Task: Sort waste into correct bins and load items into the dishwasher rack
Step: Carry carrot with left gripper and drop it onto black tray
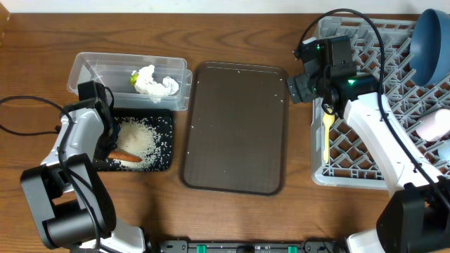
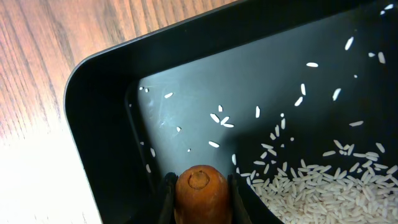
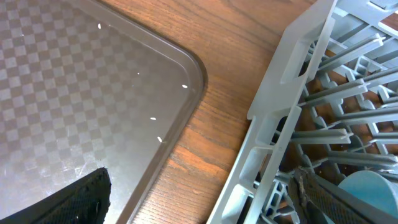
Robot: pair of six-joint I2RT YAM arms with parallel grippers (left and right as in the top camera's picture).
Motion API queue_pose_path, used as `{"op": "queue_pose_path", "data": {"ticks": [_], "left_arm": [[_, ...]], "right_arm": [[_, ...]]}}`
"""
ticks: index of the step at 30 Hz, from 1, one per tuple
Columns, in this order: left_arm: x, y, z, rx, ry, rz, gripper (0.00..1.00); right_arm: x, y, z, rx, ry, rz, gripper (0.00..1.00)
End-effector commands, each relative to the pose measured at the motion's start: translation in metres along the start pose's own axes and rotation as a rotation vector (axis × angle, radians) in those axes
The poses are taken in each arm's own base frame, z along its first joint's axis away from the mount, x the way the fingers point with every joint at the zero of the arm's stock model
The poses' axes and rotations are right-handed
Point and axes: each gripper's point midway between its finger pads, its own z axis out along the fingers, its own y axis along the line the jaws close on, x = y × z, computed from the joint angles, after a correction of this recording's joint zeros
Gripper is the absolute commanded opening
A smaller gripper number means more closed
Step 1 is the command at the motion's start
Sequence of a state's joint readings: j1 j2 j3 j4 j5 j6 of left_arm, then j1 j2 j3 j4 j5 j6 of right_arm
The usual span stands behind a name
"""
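I am ready to open my left gripper: the orange carrot piece [image 1: 126,156] [image 2: 200,190] is inside the black tray's rim, over the black tray's bottom. It would rest there if I let go now.
My left gripper [image 2: 199,199] is shut on the orange carrot piece [image 2: 200,190], low inside the black tray [image 2: 99,81]. In the overhead view the carrot [image 1: 129,157] lies at the black tray's [image 1: 169,140] near edge beside the rice [image 1: 137,137]. Rice [image 2: 311,186] also shows in the left wrist view. The clear tub [image 1: 91,67] holds the white tissue [image 1: 155,83] and the yellow-green wrapper [image 1: 133,79]. My right gripper [image 1: 302,84] is open and empty over the grey rack's [image 1: 394,42] left wall [image 3: 292,68]. The yellow spoon [image 1: 328,130] lies in the rack.
The dark brown serving tray [image 1: 235,126] lies between the bins and the rack, with a few rice grains on it [image 3: 74,81]. The dark blue bowl [image 1: 430,46], pink cup [image 1: 432,126] and a light blue piece [image 1: 444,151] sit in the rack's right side.
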State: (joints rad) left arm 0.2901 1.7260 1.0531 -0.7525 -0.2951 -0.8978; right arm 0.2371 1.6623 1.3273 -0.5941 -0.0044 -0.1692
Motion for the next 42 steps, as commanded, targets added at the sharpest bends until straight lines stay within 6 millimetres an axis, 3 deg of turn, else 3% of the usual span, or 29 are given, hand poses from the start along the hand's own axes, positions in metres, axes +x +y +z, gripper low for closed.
{"op": "queue_pose_path", "data": {"ticks": [1, 8, 14, 22, 26, 31, 33, 38, 42], "left_arm": [[-0.002, 0.004, 0.003, -0.018, -0.012, 0.075, 0.25], [-0.009, -0.003, -0.007, 0.005, -0.03, 0.198, 0.36], [-0.018, -0.025, -0.048, 0.17, -0.069, 0.333, 0.45], [0.023, -0.088, -0.137, 0.638, -0.157, 0.778, 0.66], [0.061, -0.098, -0.153, 0.682, -0.168, 0.965, 0.72], [0.108, -0.079, -0.15, 0.626, -0.069, 1.157, 0.79], [0.117, -0.066, -0.145, 0.587, -0.014, 1.18, 0.8], [0.117, -0.034, -0.144, 0.499, 0.107, 1.065, 0.84], [0.109, -0.025, -0.167, 0.56, 0.03, 1.043, 0.84]], "right_arm": [[0.001, -0.005, 0.0, 0.009, 0.004, 0.027, 0.91], [0.001, -0.005, 0.0, 0.009, 0.003, 0.03, 0.91], [-0.002, -0.015, 0.0, 0.021, -0.017, 0.158, 0.94], [-0.028, -0.013, -0.005, -0.15, -0.14, 0.26, 0.99], [-0.031, -0.018, -0.008, -0.193, -0.159, 0.278, 0.99], [-0.004, -0.034, -0.006, -0.169, -0.069, 0.336, 0.99], [0.008, -0.042, -0.007, -0.159, -0.028, 0.372, 0.99], [0.05, -0.059, -0.015, -0.138, 0.112, 0.508, 0.99], [0.067, -0.064, -0.029, -0.105, 0.166, 0.525, 0.99]]}}
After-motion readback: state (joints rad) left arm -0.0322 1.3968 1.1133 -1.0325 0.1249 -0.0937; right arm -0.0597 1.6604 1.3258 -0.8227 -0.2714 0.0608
